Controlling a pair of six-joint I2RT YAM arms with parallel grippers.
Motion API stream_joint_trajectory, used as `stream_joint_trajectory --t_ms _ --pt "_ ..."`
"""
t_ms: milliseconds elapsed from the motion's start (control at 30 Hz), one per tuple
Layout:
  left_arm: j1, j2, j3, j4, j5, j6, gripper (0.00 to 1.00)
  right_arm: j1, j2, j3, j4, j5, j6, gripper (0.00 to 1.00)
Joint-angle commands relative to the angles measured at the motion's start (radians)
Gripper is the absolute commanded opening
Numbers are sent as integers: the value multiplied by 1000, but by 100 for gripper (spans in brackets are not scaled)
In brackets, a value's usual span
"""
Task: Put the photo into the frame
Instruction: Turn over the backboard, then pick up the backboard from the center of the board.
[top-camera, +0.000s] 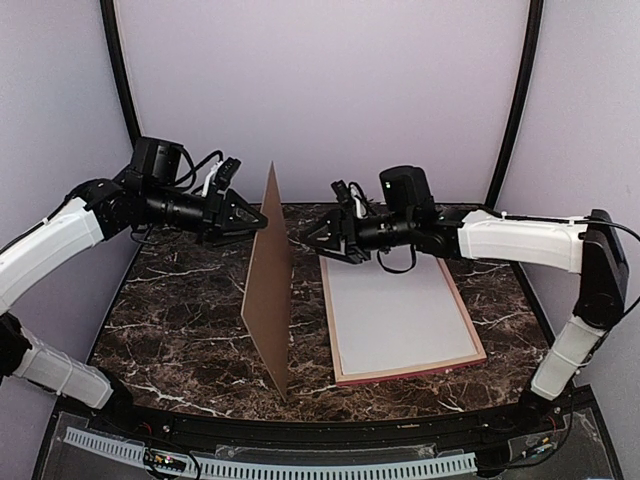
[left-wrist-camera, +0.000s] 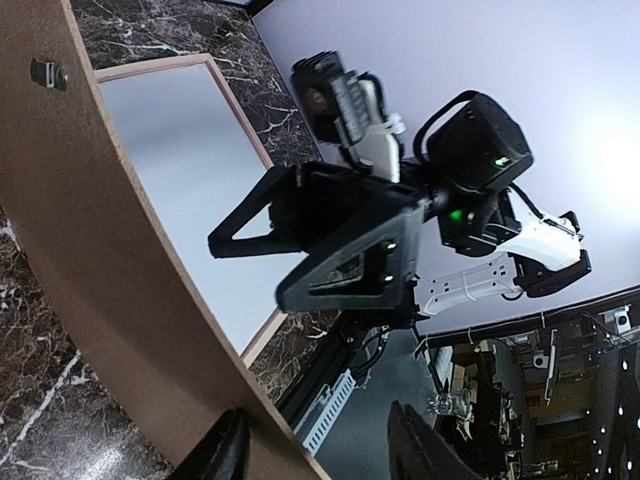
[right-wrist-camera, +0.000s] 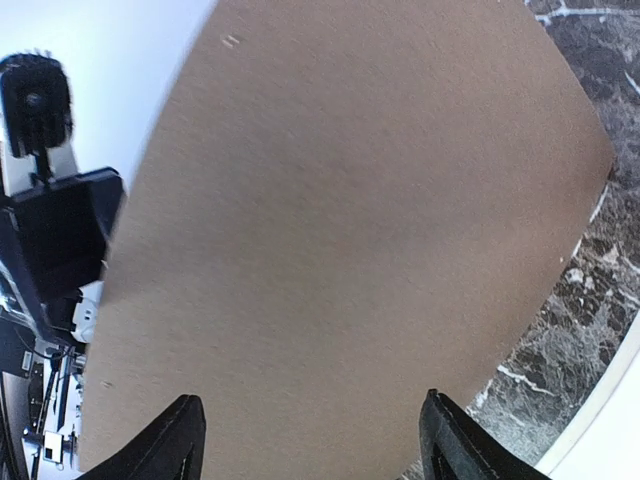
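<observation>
I should reach the board with my right gripper and grab it by its raised long edge (top-camera: 256, 252). The opposite edge then stays free to fit into the frame (top-camera: 463, 308).
A plain brown backing board (top-camera: 268, 285) stands upright on its long edge in the middle of the table. The frame (top-camera: 463, 308) lies flat to its right, with a pink rim. A pale white sheet (top-camera: 395, 310) fills the frame, and no printed face of the photo shows in any view. My left gripper (top-camera: 245, 213) is at the board's left face near the top, open. In the left wrist view one finger (left-wrist-camera: 225, 450) overlaps the board (left-wrist-camera: 110, 270) and the other stands well apart. My right gripper (top-camera: 325, 238) is open and empty, facing the board's (right-wrist-camera: 350, 220) other face.
The dark marble tabletop (top-camera: 180, 320) is bounded by purple walls behind and at both sides. The black rail (top-camera: 330, 430) with the arm bases runs along the near edge. A small metal clip (left-wrist-camera: 45, 72) sits on the board's face.
</observation>
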Motion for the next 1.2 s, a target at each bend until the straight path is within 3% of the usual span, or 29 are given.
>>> stream_joint_trajectory --t_ms 0,767,1167 --pt "-32 16 46 47 -17 -4 50 -2 -51 79 -88 48 5 75" --pt "-109 71 49 114 1 0 50 17 -11 230 -175 47 38 69" --pt "-108 46 -13 58 -113 36 50 6 -1 182 -312 160 -20 35"
